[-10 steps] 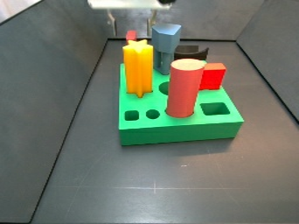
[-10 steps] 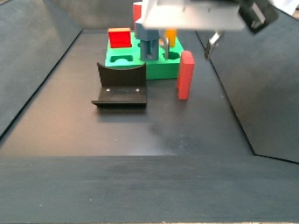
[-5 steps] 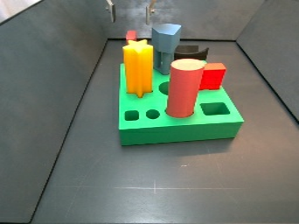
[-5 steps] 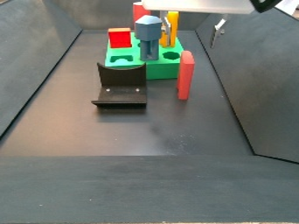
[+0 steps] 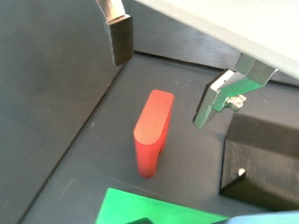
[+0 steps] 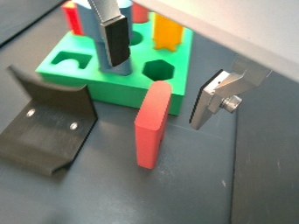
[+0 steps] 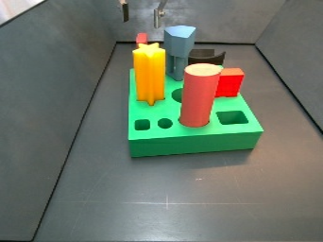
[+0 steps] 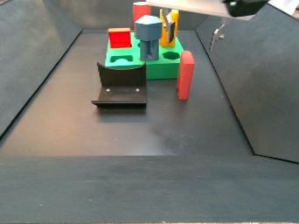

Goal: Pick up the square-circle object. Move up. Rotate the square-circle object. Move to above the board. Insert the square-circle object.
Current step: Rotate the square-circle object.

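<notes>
The square-circle object's pegs need to stay free to go into the green board (image 7: pixel 190 140) (image 5: pixel 146 212), so my gripper will next pick up the square-circle object by its narrow ends.
The square-circle object (image 8: pixel 184 76) is a flat red block standing on end on the dark floor, right beside the green board (image 8: pixel 146 63). It shows in both wrist views (image 5: pixel 152 131) (image 6: pixel 152 127); its prongs do not show. In a side view only its top (image 7: pixel 143 40) peeks out behind the yellow star. The gripper (image 5: pixel 162 92) (image 6: pixel 158 92) is open and empty, high above the block, with a finger to either side of it. In a side view only its fingertips (image 7: pixel 124 9) show at the frame's upper edge.
The board (image 7: pixel 190 132) holds a yellow star post (image 7: pixel 149 74), a tall red-pink cylinder (image 7: pixel 198 95) and a blue-grey post (image 7: pixel 180 43). A small red cube (image 7: pixel 229 83) sits on the board, and a black bracket (image 8: pixel 121 85) stands beside it. Grey walls enclose the floor.
The gripper has risen: its body filled the upper edge of one side view a second ago, and now only the fingertips show there. The pieces have not moved.
</notes>
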